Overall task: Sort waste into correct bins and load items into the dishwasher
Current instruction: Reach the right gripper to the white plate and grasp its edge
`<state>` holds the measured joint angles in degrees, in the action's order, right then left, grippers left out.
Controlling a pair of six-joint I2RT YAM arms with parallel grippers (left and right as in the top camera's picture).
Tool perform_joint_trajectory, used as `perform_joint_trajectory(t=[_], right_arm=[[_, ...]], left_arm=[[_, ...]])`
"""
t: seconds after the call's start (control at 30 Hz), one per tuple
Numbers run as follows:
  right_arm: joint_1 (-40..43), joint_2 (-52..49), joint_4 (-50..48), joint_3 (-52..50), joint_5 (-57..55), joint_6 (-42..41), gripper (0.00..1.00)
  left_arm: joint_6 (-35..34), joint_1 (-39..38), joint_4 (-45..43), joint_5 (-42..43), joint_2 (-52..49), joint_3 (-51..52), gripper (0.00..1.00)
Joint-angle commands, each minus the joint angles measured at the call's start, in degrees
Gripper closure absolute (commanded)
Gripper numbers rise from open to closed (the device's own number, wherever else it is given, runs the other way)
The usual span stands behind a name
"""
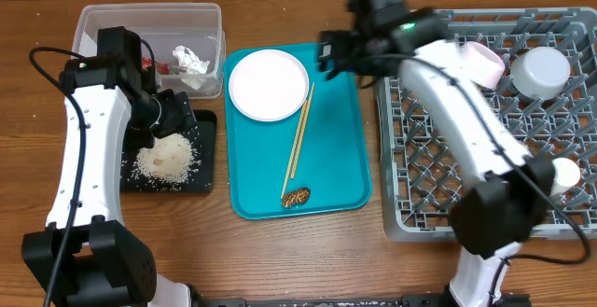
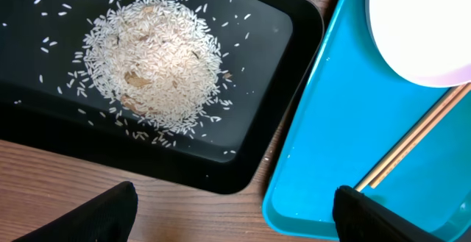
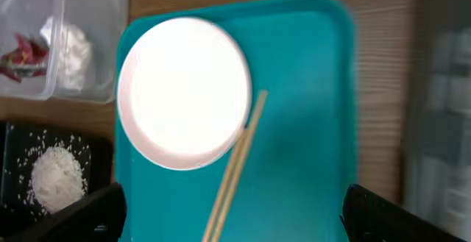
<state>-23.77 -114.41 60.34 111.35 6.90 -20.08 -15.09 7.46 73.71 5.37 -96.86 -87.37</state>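
The right gripper grabs the plate's rim on the side facing the dishwasher rack next, to load the white plate (image 1: 269, 84) tilted between pegs.
A teal tray (image 1: 340, 158) holds a white plate (image 1: 269, 84), a pair of wooden chopsticks (image 1: 298, 141) and a brown food scrap (image 1: 296, 197). The plate (image 3: 184, 91) and chopsticks (image 3: 235, 172) also show in the right wrist view. A black tray (image 1: 203, 153) on the left holds a pile of rice (image 1: 166, 156); the rice (image 2: 154, 62) takes up the upper left part of the left wrist view. My left gripper (image 2: 235, 216) is open and empty above the black tray's edge. My right gripper (image 3: 235, 212) is open and empty above the teal tray's far end.
A clear bin (image 1: 149, 27) at the back left holds crumpled paper and a red wrapper. A grey dishwasher rack (image 1: 438, 158) on the right holds a pink cup (image 1: 480, 62), a white cup (image 1: 541, 72) and a small white item (image 1: 565, 172).
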Motion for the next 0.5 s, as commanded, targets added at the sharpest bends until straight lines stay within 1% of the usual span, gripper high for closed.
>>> perform_joint_trajectory(t=[0.0,0.1,0.17,0.23,0.37,0.43,0.47], right_arm=[[-2.8,-5.73,-3.3,0.02,-3.63,0.55,0.05],[-3.61,-9.31,-6.34,0.02,-6.51,-1.38,0.06],[-3.65,-11.65,-8.66,0.02,-6.58,-2.84,0.09],[-3.65,-13.75,-10.67,0.02,-5.11,-3.13,0.16],[-3.67,-17.31,-13.0,0.02,-0.79,-3.13,0.28],[-3.72,-18.49,-13.4,0.02,-0.39,-3.85,0.3],[-3.74,-18.88,-13.57,0.02,-0.39,-3.98,0.33]], left_arm=[[-0.81,-0.7,-0.11,0.68,1.73,-0.96,0.13],[-0.79,-1.22,-0.33,0.66,1.73,-0.96,0.13],[-0.79,-1.4,-0.17,0.66,1.73,-0.96,0.13],[-0.79,-1.9,-0.2,0.63,1.73,-0.96,0.13],[-0.79,-2.51,-0.35,0.63,1.7,-0.92,0.12],[-0.79,-2.62,-0.66,0.63,1.73,-0.92,0.12],[-0.79,-2.62,-0.68,0.63,1.7,-0.92,0.12]])
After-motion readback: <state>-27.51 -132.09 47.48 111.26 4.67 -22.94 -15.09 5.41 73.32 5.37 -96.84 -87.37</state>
